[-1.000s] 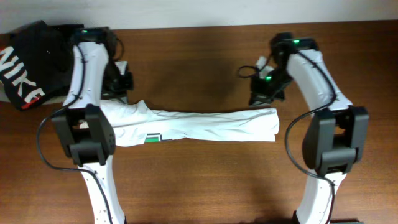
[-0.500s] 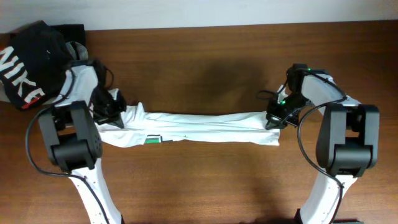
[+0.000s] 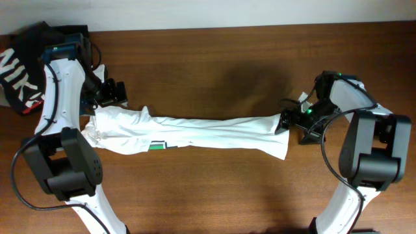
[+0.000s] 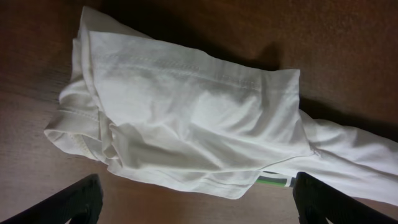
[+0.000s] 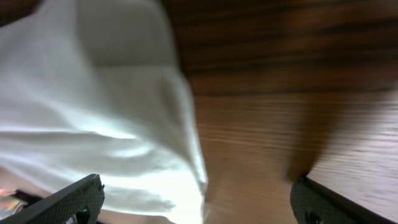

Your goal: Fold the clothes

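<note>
Next, my right gripper grabs the edge at the outer end (image 3: 285, 141) of the white garment, to fold that end over toward the garment's bunched end (image 3: 107, 132).
A white garment (image 3: 195, 130) lies stretched in a long narrow band across the wooden table, with a green label (image 3: 159, 145) near its front edge. My left gripper (image 3: 109, 93) hovers open just behind its bunched left end. In the left wrist view the folded white cloth (image 4: 186, 118) covers part of the frame with bare wood around it, and the open left gripper (image 4: 199, 208) has white cloth and the green label between its fingers. My right gripper (image 3: 296, 123) stands open at the garment's right end. In the right wrist view the cloth's edge (image 5: 124, 124) lies blurred at the left, reaching between the open fingers (image 5: 199, 208).
A black garment with white and red lettering (image 3: 26, 65) is heaped at the far left corner. A pale wall runs along the table's back edge (image 3: 227, 27). Bare wood (image 3: 214, 188) lies in front of the white garment.
Both grippers have opened and let go of the white garment's ends. The left arm has drawn back and up from the left end. The right gripper has shifted slightly right.
</note>
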### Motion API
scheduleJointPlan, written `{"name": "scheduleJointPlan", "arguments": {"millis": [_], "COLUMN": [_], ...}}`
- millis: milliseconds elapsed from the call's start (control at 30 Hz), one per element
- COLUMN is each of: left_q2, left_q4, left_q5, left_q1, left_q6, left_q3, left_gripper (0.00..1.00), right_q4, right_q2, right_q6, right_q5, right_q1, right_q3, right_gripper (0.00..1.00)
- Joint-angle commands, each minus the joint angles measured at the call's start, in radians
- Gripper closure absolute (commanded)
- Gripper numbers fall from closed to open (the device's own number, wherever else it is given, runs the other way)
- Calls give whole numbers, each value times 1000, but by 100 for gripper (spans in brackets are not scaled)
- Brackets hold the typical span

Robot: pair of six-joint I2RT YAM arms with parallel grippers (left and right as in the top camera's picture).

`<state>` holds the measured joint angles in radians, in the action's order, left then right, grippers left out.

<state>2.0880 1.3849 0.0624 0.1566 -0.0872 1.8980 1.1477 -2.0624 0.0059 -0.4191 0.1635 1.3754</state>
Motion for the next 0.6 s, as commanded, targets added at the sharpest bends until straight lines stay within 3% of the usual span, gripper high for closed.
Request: {"name": "scheduleJointPlan", "arguments": {"millis": [0, 100, 300, 333, 433, 467, 567], "left_q2": [7, 7, 7, 7, 7, 7, 7], "left_q4": [-5, -8, -24, -21, -16, -17, -19], "left_q5": [-5, 13, 80, 80, 80, 80, 80], "left_q1": [3, 3, 2, 0, -14, -23, -37], "left_q6": [1, 1, 0, 0, 0, 0, 1], "left_q3": [1, 1, 1, 1, 1, 1, 1], "left_gripper": [2, 2, 2, 2, 2, 2, 2], "right_q4": [-137, -211, -356, -369, -371, -371, -369], "right_q2": [-21, -21, -21, -21, -21, -21, -21], "right_q6": [-32, -12, 161, 161, 161, 161, 161], "right_q5": [-188, -252, -251, -250, -243, -243, -243], "right_q1": [-8, -23, -150, -166, -174, -174, -174], "right_q3": [-151, -200, -214, -214, -214, -214, -214], "right_gripper": [0, 6, 31, 38, 91, 96, 96]}}
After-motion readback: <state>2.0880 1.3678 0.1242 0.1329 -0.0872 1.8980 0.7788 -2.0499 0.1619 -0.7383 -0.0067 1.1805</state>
